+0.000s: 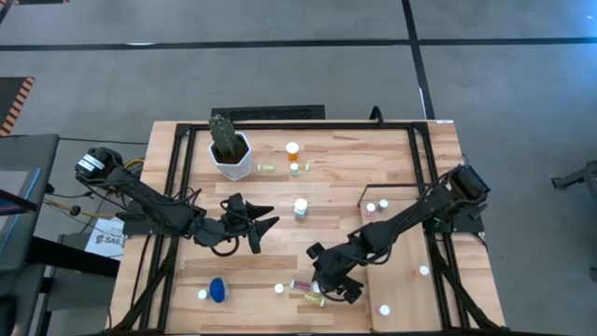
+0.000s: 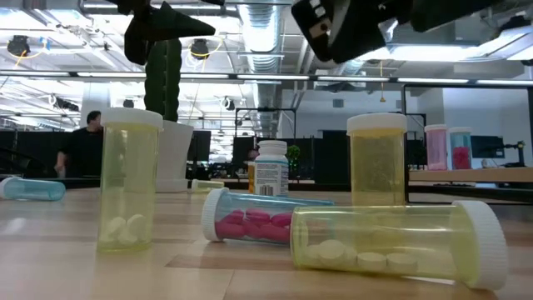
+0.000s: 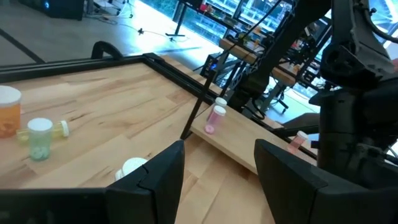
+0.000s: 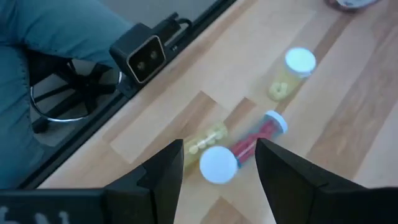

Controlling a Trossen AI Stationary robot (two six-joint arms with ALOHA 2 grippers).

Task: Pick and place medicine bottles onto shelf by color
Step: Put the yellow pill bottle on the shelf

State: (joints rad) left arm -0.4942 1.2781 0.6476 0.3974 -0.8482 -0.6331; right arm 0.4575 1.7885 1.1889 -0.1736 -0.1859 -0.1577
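Note:
The upright yellow bottle is next, and my right gripper should pick it up by its end with the white cap (image 1: 316, 287) (image 4: 218, 165).
Two medicine bottles lie on their sides near the table's front edge: a pink-filled one (image 4: 258, 134) and a yellow one with a white cap (image 4: 214, 163). A third, yellow (image 4: 291, 71), stands upright beside them. My right gripper (image 4: 217, 177) hovers open above the standing bottle beside the two lying ones, touching none of them. My left gripper (image 1: 266, 227) waits open over the table's middle, next to a white bottle (image 1: 300, 207). The shelf (image 1: 403, 252) lies flat at the right and carries several bottles, among them a pink one (image 3: 214, 118).
A cactus in a white pot (image 1: 229, 149) stands at the back left, with an orange bottle (image 1: 293, 149) and small vials (image 1: 295, 169) beside it. A blue bottle (image 1: 217, 289) sits front left. A small camera (image 4: 143, 56) is mounted at the table's front edge.

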